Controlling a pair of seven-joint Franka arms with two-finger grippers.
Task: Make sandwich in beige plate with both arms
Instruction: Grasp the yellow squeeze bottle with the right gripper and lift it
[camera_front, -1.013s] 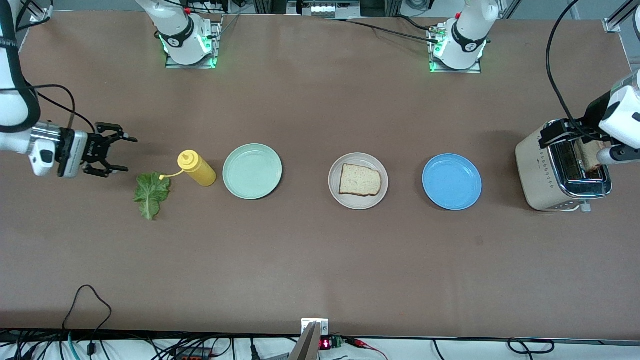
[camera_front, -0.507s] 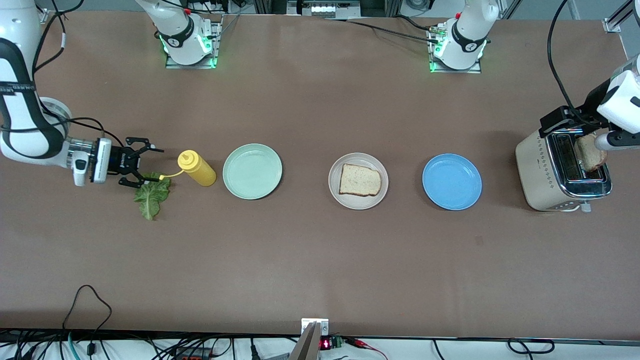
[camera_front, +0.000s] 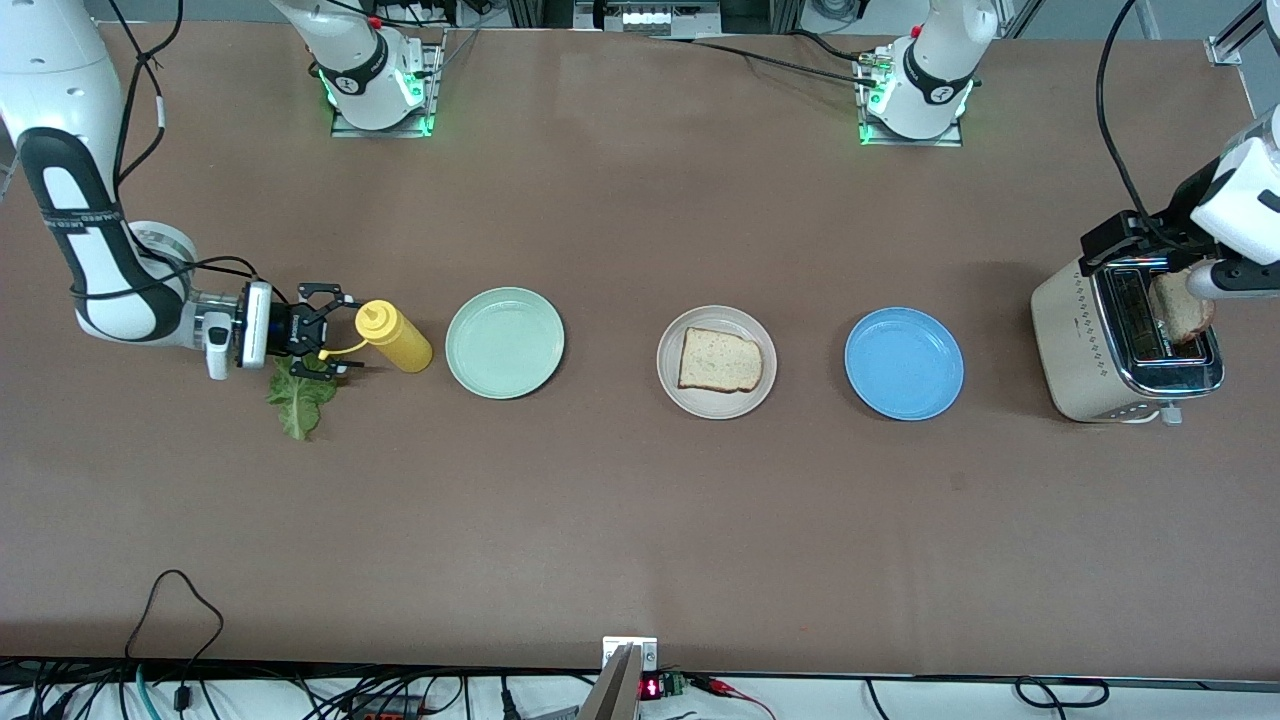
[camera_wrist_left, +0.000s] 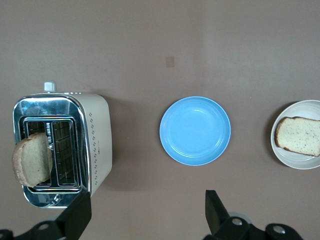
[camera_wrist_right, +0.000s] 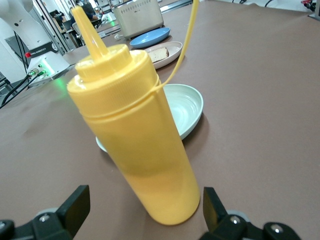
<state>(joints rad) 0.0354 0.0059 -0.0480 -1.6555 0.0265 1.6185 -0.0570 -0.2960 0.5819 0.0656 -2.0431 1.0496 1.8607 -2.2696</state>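
Observation:
I need to dress the bread slice on the beige plate, so next I should grab the yellow squeeze bottle's body (camera_front: 409, 348) with my right gripper.
The beige plate (camera_front: 668, 360) holds one bread slice (camera_front: 720, 360) at mid table; both also show in the left wrist view, the plate (camera_wrist_left: 287, 159) and the slice (camera_wrist_left: 300, 136). A second slice (camera_front: 1182, 305) leans out of the toaster's slot (camera_wrist_left: 31, 159). The lettuce leaf (camera_front: 300, 395) lies flat toward the right arm's end. My right gripper (camera_front: 335, 335) is open and low over the leaf's edge, with the yellow bottle (camera_wrist_right: 135, 135) just ahead of its fingers (camera_wrist_right: 144, 200). My left gripper (camera_front: 1130, 250) is open and empty, up over the toaster (camera_wrist_left: 146, 212).
The yellow squeeze bottle (camera_front: 395, 338) stands beside the lettuce. A mint-green plate (camera_front: 505, 343) lies between the bottle and the beige plate. A blue plate (camera_front: 903, 363) lies between the beige plate and the beige toaster (camera_front: 1090, 340).
My right gripper has moved down and toward the bottle, above the lettuce's edge. My left arm has lifted a little above the toaster.

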